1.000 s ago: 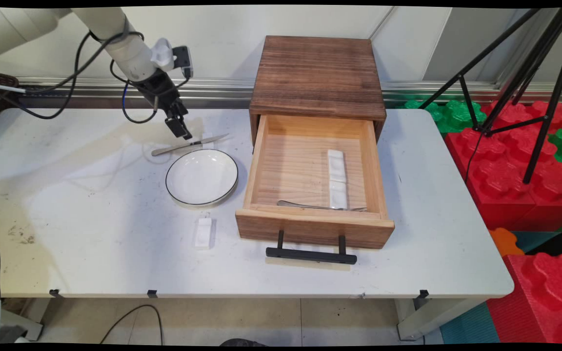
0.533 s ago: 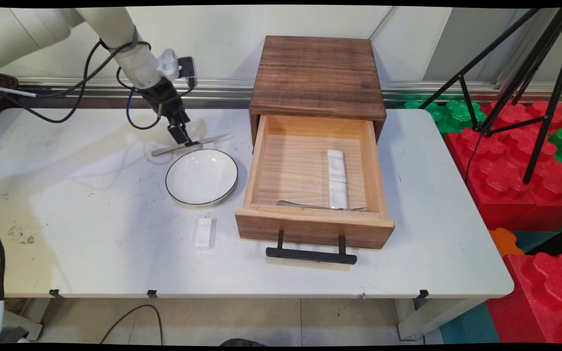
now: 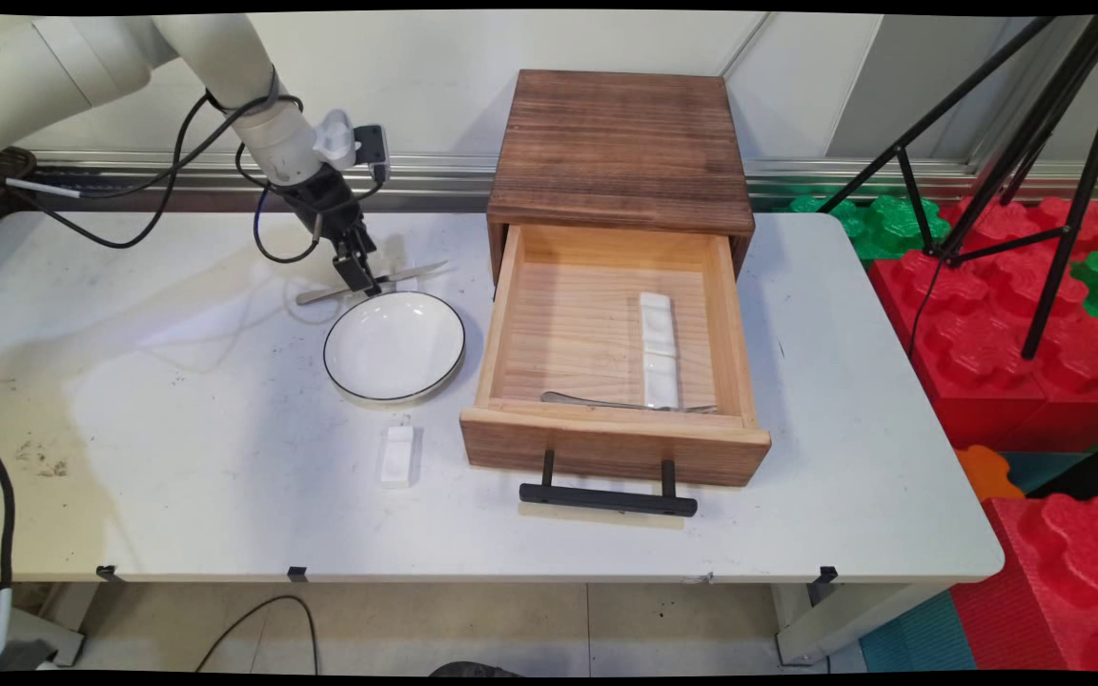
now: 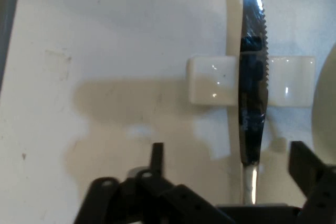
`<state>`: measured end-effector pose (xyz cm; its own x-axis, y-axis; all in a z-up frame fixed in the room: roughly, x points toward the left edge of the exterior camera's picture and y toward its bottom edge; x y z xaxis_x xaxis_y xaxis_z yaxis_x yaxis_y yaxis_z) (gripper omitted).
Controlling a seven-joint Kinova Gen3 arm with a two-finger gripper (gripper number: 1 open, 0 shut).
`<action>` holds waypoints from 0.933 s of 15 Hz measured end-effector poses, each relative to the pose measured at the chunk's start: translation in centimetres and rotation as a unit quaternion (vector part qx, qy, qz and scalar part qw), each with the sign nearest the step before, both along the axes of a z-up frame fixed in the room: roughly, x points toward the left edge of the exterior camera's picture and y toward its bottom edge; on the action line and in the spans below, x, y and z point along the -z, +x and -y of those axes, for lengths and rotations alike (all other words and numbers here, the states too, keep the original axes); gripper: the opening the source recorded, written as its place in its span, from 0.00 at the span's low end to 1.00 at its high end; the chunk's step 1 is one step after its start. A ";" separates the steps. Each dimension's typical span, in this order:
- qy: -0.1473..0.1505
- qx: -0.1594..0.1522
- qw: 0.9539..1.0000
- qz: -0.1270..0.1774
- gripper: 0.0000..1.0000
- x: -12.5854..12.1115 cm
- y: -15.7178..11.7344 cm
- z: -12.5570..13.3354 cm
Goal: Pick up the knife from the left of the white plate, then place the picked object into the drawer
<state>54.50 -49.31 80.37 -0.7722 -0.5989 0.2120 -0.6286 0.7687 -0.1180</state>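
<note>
The serrated steel knife needs to go in the open drawer. My gripper should next grab the knife by its handle [image 4: 250, 183] beside the blade to lay it there.
A serrated metal knife [image 3: 416, 272] lies on the white table [image 3: 177, 429] behind a white plate [image 3: 395, 345] with a dark rim. In the hand view the knife [image 4: 251, 98] runs up the picture, its blade resting across a small white ceramic rest [image 4: 212, 80]. My gripper [image 3: 363, 283] is low over the knife's middle. It is open [image 4: 231, 161], with one finger on each side of the knife and neither touching it. The plate's edge shows at the right of the hand view.
An open wooden drawer [image 3: 611, 446] juts from a dark wooden cabinet [image 3: 620, 143] to the right; inside lie two small white rests end to end [image 3: 659, 348] and a metal utensil [image 3: 625, 403]. Another small white rest [image 3: 397, 455] sits in front of the plate. A black tripod [image 3: 1035, 143] and red foam blocks [image 3: 1006, 324] stand beyond the table's right end.
The arm has moved right and down, bringing the gripper from just behind the knife to low over its middle. The knife, plate and drawer have not moved.
</note>
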 end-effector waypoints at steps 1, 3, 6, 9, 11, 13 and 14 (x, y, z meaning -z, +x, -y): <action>0.001 0.000 1.000 0.000 0.00 0.1 0.0 0.0; 0.003 0.002 1.000 -0.001 0.00 0.3 0.0 -0.1; 0.004 0.004 1.000 -0.004 0.00 0.4 -0.1 -0.3; 0.005 0.005 1.000 -0.006 0.00 0.4 -0.2 -0.5; 0.005 0.003 1.000 -0.007 0.00 0.2 -0.2 -0.7; 0.005 -0.002 1.000 -0.008 0.00 -0.1 -0.1 -1.0; 0.005 -0.005 1.000 -0.007 0.00 -0.3 0.0 -1.2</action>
<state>54.49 -48.07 80.67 -0.7625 -0.6092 0.2177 -0.6385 0.7630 -0.1012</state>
